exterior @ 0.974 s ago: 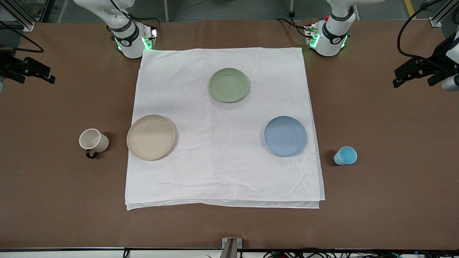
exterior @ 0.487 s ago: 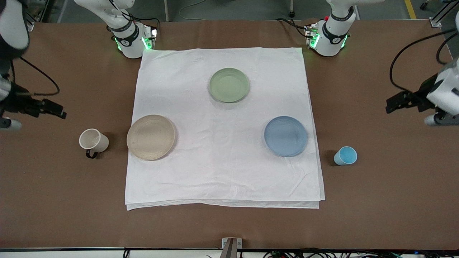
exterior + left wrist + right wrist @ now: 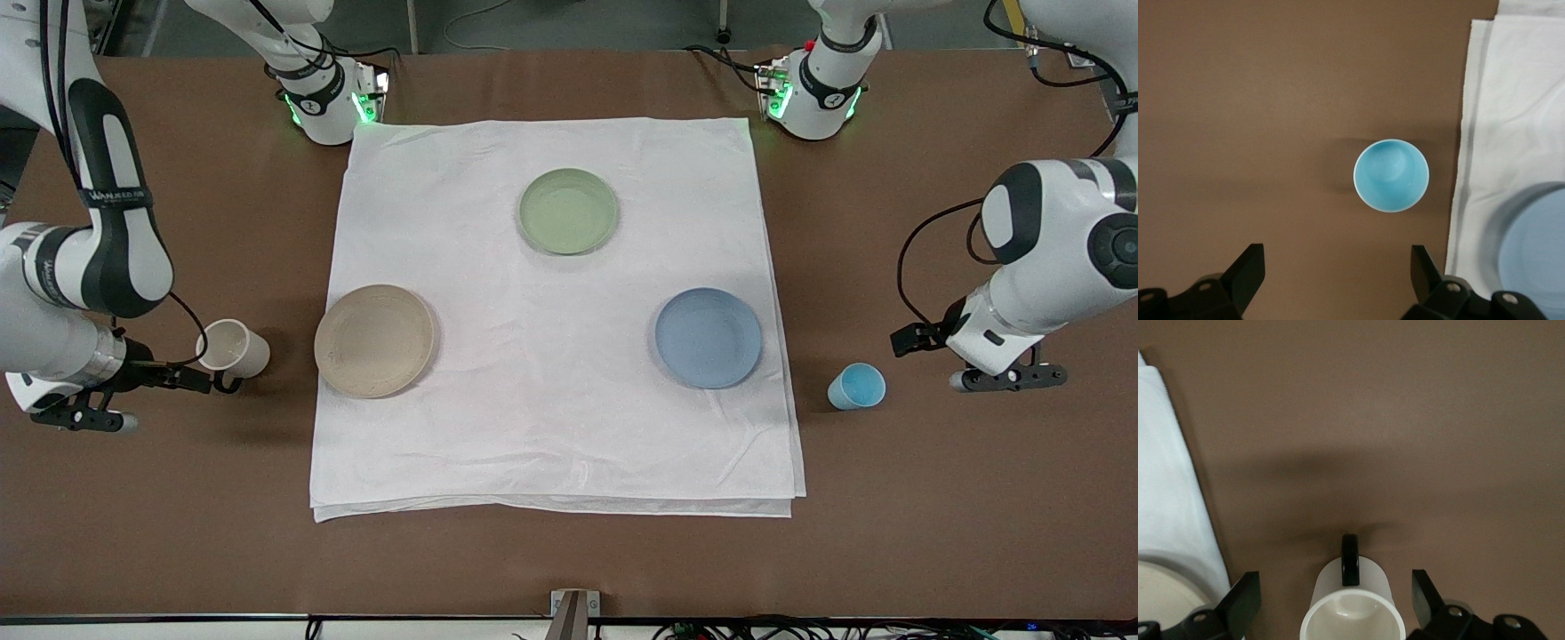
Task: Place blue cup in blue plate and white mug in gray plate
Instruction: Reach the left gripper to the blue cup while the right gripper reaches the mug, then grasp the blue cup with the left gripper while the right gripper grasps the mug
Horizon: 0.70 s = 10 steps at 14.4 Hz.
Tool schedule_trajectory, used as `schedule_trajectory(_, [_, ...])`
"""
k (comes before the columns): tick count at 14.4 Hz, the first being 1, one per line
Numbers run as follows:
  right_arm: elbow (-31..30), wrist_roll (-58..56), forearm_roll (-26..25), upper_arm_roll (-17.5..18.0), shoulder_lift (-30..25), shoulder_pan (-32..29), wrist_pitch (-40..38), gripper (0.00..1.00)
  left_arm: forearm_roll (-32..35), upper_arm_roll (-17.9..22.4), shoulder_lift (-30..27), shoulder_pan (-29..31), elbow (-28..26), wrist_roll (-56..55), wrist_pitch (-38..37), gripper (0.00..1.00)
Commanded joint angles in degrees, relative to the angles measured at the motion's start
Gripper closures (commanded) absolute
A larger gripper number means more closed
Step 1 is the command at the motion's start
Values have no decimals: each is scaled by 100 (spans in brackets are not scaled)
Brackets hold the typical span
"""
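Note:
I should next grab the mug by its dark handle [image 3: 1350,560] with my right gripper to set the white mug in the gray plate [image 3: 1161,593].
The white mug [image 3: 233,347] stands on the brown table beside the gray plate [image 3: 374,340], toward the right arm's end. My right gripper [image 3: 191,380] hovers at the mug, open. In the right wrist view the mug [image 3: 1351,607], with its dark handle [image 3: 1349,559], shows between the two fingers [image 3: 1245,600], untouched. The blue cup [image 3: 857,387] stands upright off the cloth, beside the blue plate [image 3: 709,338]. My left gripper [image 3: 911,340] is over the table beside the cup, open and empty. In the left wrist view the cup [image 3: 1391,175] lies ahead of the gripper [image 3: 1337,267].
A white cloth [image 3: 551,427] covers the table's middle and carries the three plates. A sage-green plate [image 3: 568,212] lies near the robots' bases. The cloth edge [image 3: 1471,133] and blue plate's rim [image 3: 1538,253] show in the left wrist view.
Both arms have swung in from the table's ends and come down: the right gripper to the white mug, the left gripper to beside the blue cup. Mug, cup and plates have not moved.

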Motion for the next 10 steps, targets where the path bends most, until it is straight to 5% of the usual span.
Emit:
schedule_trajectory(1, [-389, -43, -85, 77, 93, -109, 469, 6, -41, -30, 372, 10, -216, -55, 695, 15])
schedule_trajectory(4, [-935, -43, -85, 86, 93, -91, 1016, 17, -477, -39, 821, 10, -164, -81, 1180, 21])
schedule_trajectory(6, [-1041, -34, -24, 94, 84, -91, 964, 43, -594, -39, 997, -25, -103, -64, 1295, 28])
schedule_trajectory(8, [-1104, -26, -24, 94, 67, -91, 929, 87, -594, -39, 1051, -8, -103, -38, 1287, 39])
schedule_trajectory(9, [-1086, -34, -24, 94, 58, -91, 868, 99, -594, -39, 1051, -8, -94, -81, 1287, 44])
schedule_trajectory(10, [-1060, -43, -24, 94, 58, -91, 858, 100, -594, -30, 1094, -43, -68, -90, 1287, 53])
